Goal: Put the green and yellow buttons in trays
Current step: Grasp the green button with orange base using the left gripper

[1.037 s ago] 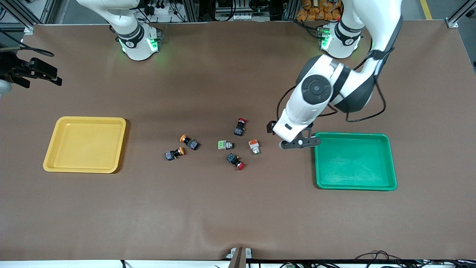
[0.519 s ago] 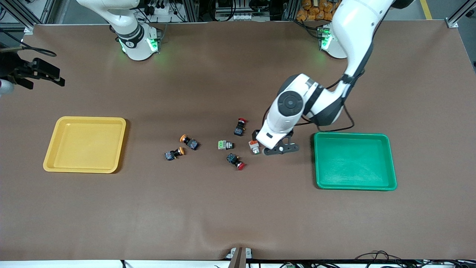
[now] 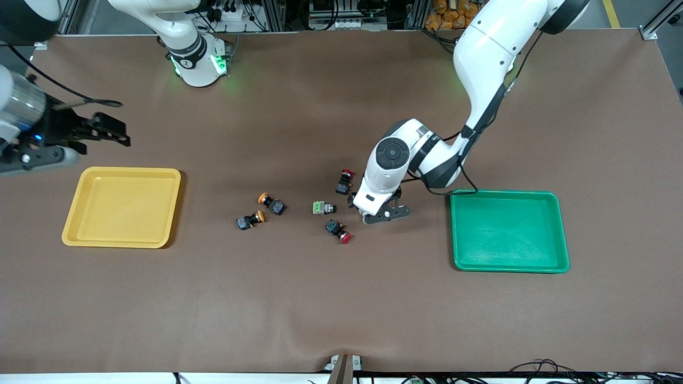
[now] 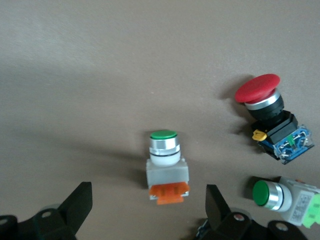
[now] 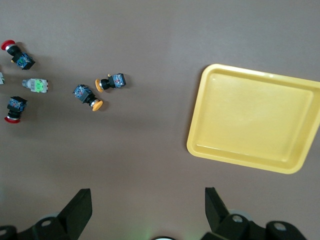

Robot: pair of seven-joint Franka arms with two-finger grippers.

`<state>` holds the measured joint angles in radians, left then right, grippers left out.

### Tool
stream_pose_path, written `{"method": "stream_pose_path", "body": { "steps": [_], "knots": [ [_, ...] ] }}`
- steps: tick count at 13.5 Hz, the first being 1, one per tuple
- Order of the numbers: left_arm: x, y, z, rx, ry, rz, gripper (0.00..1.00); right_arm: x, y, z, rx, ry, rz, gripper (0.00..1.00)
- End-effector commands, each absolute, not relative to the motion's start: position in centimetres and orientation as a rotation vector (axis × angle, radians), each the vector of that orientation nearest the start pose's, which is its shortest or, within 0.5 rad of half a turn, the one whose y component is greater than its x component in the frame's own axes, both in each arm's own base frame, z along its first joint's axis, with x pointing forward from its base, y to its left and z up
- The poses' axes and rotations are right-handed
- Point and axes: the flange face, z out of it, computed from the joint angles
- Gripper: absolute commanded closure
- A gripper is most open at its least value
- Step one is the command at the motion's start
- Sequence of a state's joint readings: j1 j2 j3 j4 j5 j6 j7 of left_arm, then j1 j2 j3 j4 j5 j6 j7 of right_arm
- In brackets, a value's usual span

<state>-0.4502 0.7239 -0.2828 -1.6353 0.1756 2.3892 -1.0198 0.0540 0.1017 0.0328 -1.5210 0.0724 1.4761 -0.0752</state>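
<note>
My left gripper's fingers stop above the grey-white button (image 4: 168,174) and would miss it now, so I need to lower them before closing.
My left gripper (image 3: 375,215) is open, low over a grey-white button with a green cap and orange base (image 4: 167,169). In the left wrist view its fingers (image 4: 76,206) straddle that button without touching it. The second grey-white button (image 3: 323,207), with a light-green part, lies beside it (image 4: 285,197). Two orange-yellow capped buttons (image 3: 271,202) (image 3: 249,220) lie nearer the yellow tray (image 3: 122,207); they show in the right wrist view (image 5: 111,82) (image 5: 87,96). The green tray (image 3: 509,232) is empty. My right gripper (image 3: 118,131) is open and empty, up over the table beside the yellow tray (image 5: 255,117).
Two red-capped switches lie among the buttons, one (image 3: 345,182) farther from the front camera, one (image 3: 338,230) nearer. The nearer one also shows in the left wrist view (image 4: 267,115), close to my left gripper. Both trays hold nothing.
My left gripper has moved from the green tray's corner to over the grey-white button with the orange base and come down. My right gripper has swung in from the table's edge toward the yellow tray.
</note>
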Motion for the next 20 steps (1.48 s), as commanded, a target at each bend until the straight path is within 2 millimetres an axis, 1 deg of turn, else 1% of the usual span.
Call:
{"method": "stream_pose_path", "body": {
  "steps": [1, 2, 3, 5, 6, 7, 8, 9, 10, 11, 12, 13, 14, 15, 16, 17, 18, 19, 20],
  "knots": [
    [53.7, -45.7, 20.5, -3.2, -0.408, -0.035, 0.0, 58.9, 7.2, 56.2, -3.032, -0.283, 0.262, 0.0],
    [54.0, -45.8, 20.4, -3.201, -0.424, -0.036, 0.02, 59.1, 7.7, 55.9, -3.032, -0.297, 0.267, 0.0],
    [54.0, -45.8, 19.7, -3.198, -0.434, -0.026, 0.07, 59.3, 7.5, 55.7, -3.033, -0.289, 0.264, 0.0],
    [54.2, -45.9, 19.1, -3.196, -0.458, -0.018, 0.13, 60.5, 6.9, 52.8, -3.024, -0.266, 0.326, 0.0],
    [54.5, -46.1, 19.0, -3.198, -0.482, -0.02, 0.13, 60.8, 7.3, 51.6, -3.025, -0.276, 0.357, 0.0],
    [54.5, -46.3, 19.0, -3.198, -0.497, -0.021, 0.15, 61.0, 7.9, 50.9, -3.032, -0.286, 0.373, 0.0],
    [54.2, -46.6, 18.8, -3.198, -0.498, -0.018, 0.19, 61.1, 8.8, 50.4, -3.039, -0.294, 0.382, 0.0],
    [54.4, -46.5, 18.8, -3.195, -0.51, -0.019, 0.27, 61.6, 9.6, 49.8, -3.05, -0.273, 0.345, 0.0],
    [54.2, -46.6, 18.8, -3.194, -0.518, -0.017, 0.36, 62.1, 9.4, 49.4, -3.067, -0.131, 0.31, 0.0],
    [54.3, -46.6, 18.8, -3.192, -0.529, -0.018, 0.47, 62.6, 9.7, 48.0, -3.079, 0.024, 0.324, 0.0],
    [54.2, -46.6, 18.8, -3.193, -0.532, -0.015, 0.6, 63.1, 10.2, 47.1, -3.084, 0.164, 0.317, 0.0],
    [54.3, -46.6, 18.9, -3.194, -0.536, -0.015, 0.74, 63.5, 10.5, 46.3, -3.081, 0.309, 0.314, 0.0],
    [54.5, -46.4, 19.2, -3.193, -0.532, -0.026, 0.94, 63.4, 11.0, 45.7, -3.076, 0.441, 0.333, 0.0],
    [54.7, -46.2, 19.5, -3.193, -0.539, -0.031, 1.0, 63.3, 11.7, 45.4, -3.071, 0.542, 0.351, 0.0],
    [55.0, -46.0, 19.9, -3.192, -0.542, -0.036, 1.0, 63.1, 12.8, 44.7, -3.067, 0.63, 0.368, 0.0],
    [55.4, -45.6, 20.8, -3.193, -0.548, -0.048, 1.0, 63.2, 13.6, 43.9, -3.058, 0.72, 0.377, 0.0],
    [56.1, -44.8, 22.3, -3.193, -0.565, -0.068, 1.0, 63.2, 14.7, 43.0, -3.049, 0.793, 0.392, 0.0],
    [57.2, -43.4, 24.1, -3.183, -0.594, -0.081, 1.0, 63.2, 15.7, 42.3, -3.05, 0.824, 0.38, 0.0],
    [57.6, -42.8, 25.9, -3.176, -0.592, -0.093, 1.0, 63.3, 16.1, 41.4, -3.05, 0.852, 0.379, 0.0]
  ]
}}
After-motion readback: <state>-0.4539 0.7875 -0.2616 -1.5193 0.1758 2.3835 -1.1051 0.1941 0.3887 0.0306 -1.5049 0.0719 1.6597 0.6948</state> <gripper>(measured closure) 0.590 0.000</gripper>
